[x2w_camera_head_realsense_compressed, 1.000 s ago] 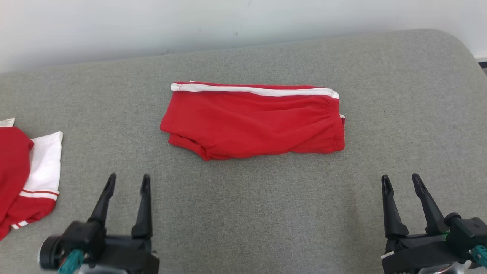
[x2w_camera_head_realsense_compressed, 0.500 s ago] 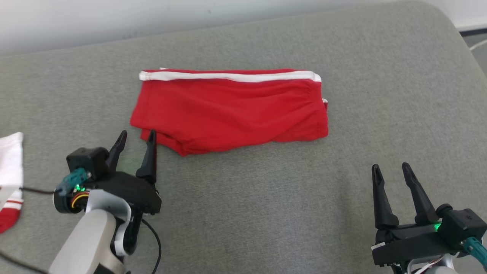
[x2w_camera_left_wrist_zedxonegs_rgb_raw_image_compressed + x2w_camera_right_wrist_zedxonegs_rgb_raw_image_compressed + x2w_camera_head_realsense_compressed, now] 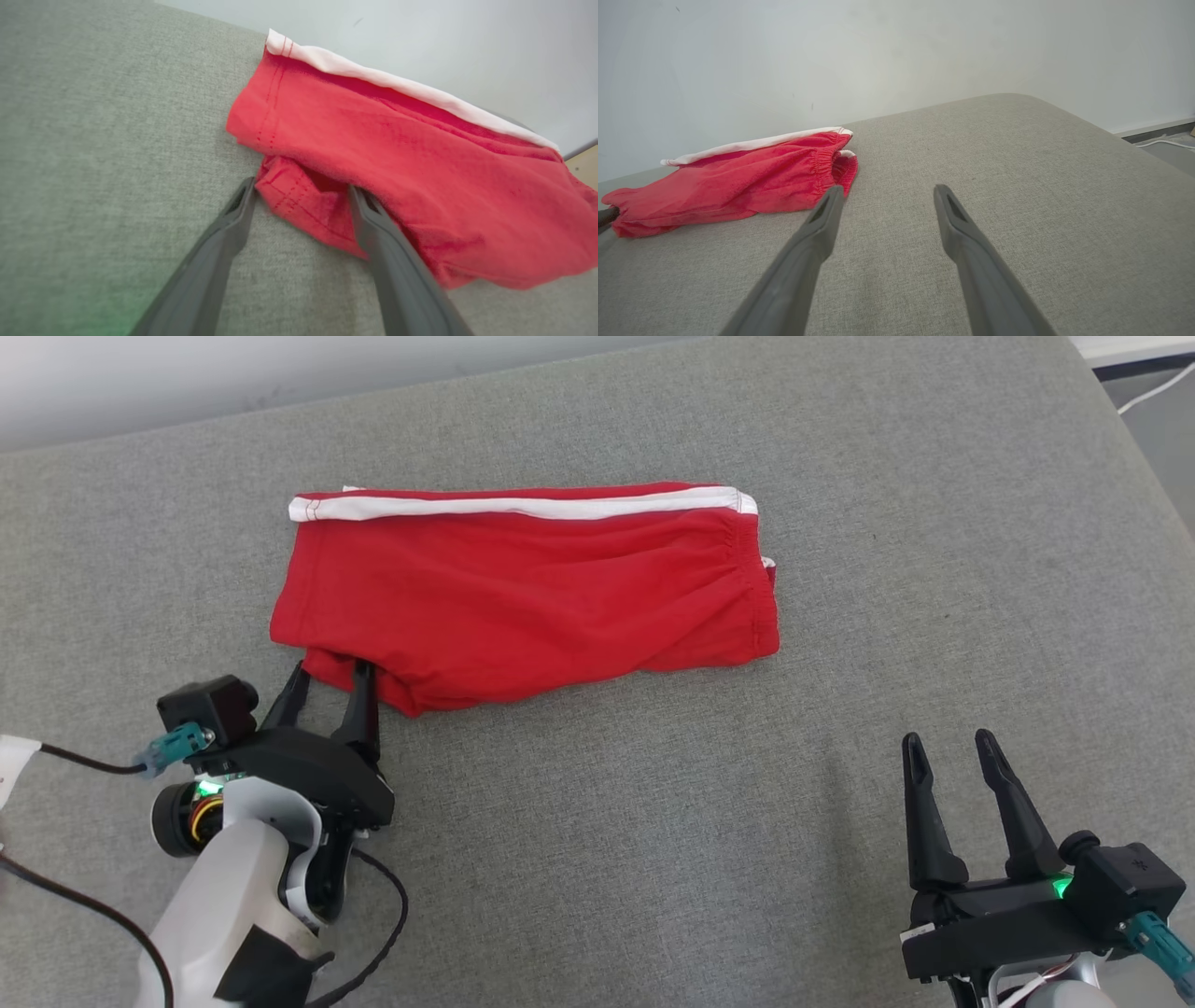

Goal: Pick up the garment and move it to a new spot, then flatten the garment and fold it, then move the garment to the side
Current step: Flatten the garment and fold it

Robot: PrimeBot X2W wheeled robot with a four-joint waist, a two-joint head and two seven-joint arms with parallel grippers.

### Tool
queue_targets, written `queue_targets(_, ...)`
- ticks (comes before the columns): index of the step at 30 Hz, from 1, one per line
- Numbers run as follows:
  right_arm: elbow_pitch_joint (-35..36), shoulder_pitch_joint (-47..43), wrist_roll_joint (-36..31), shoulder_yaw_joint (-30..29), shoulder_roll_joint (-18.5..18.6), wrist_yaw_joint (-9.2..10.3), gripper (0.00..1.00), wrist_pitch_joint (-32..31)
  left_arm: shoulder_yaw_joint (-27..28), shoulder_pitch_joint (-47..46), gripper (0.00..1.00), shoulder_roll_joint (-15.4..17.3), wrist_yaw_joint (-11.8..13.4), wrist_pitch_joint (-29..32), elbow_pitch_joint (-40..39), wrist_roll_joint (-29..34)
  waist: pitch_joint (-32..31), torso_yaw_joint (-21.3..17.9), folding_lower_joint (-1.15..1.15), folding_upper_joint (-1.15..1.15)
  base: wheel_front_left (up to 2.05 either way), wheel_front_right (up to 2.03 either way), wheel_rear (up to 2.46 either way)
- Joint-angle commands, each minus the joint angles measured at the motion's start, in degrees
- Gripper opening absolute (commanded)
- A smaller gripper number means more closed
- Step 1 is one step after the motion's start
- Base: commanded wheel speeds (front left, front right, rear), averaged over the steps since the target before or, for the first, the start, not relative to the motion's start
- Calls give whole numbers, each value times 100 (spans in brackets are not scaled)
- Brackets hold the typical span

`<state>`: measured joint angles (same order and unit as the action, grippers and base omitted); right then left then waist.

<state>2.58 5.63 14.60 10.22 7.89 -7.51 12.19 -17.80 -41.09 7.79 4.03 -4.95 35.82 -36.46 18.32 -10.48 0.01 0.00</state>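
The red shorts (image 3: pixel 515 588) lie flat on the cushion, and a fold of their hem is bunched up at one corner of the shorts. My left gripper should pinch that fold next.
The garment (image 3: pixel 523 588) is a pair of red shorts with a white side stripe, folded in half and lying flat on the grey cushion (image 3: pixel 653 821). My left gripper (image 3: pixel 329 677) stands open at the shorts' near left corner, its fingertips straddling the lower leg hem. In the left wrist view that hem (image 3: pixel 303 200) lies between the two fingers (image 3: pixel 224 228), unpinched. My right gripper (image 3: pixel 948 751) is open over bare cushion, well to the right of and nearer than the shorts. The right wrist view has the shorts (image 3: pixel 738 182) off to the left of its gripper (image 3: pixel 885 191).
A pale wall (image 3: pixel 187 373) runs behind the cushion's far edge. The cushion's rounded right edge (image 3: pixel 1148 476) drops to the floor, where a white cable (image 3: pixel 1153 387) lies. A white cable tag shows at the left edge. Black cables (image 3: pixel 383 933) trail from my left arm.
The head camera has tilted and shifted. My left gripper has advanced from open cushion to the shorts' near left corner, its tips now at the hem. The right gripper keeps its place.
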Motion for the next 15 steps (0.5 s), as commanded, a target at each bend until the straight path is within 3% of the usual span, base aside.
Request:
queue_targets(1, -10, 45, 37, 2, 15, 4, 100, 28, -27, 12, 100, -50, -57, -19, 89, -22, 3, 2, -1, 0, 0, 0, 0)
queue_targets(7, -48, 23, 67, -19, 9, 4, 100, 46, -77, -75, 100, -91, -161, -68, 290, -69, -12, 12, -1, 0, 0, 0, 0)
queue_targets(8, -46, 20, 67, -25, 0, 4, 100, 50, -99, -87, 92, -102, -192, -57, 315, -71, -13, 16, -1, 0, 0, 0, 0)
queue_targets(9, -46, 22, 70, -24, -9, 4, 100, 54, -114, -96, 72, -118, -229, -44, 339, -94, -12, 17, -1, 0, 0, 0, 0)
queue_targets(10, -51, 27, 76, -19, -15, 4, 100, 58, -132, -100, 21, -133, -281, -19, 366, -117, -14, 17, -1, 0, 0, 0, 0)
queue_targets(11, -52, 32, 79, -10, -17, 4, 100, 60, -144, -102, 0, -141, -286, -20, 387, -118, -15, 15, -1, 0, 0, 0, 0)
queue_targets(15, -53, 35, 102, -14, -9, 4, 100, 67, -153, -83, 0, -132, -287, -155, 411, -98, -15, 15, -1, 0, 0, 0, 0)
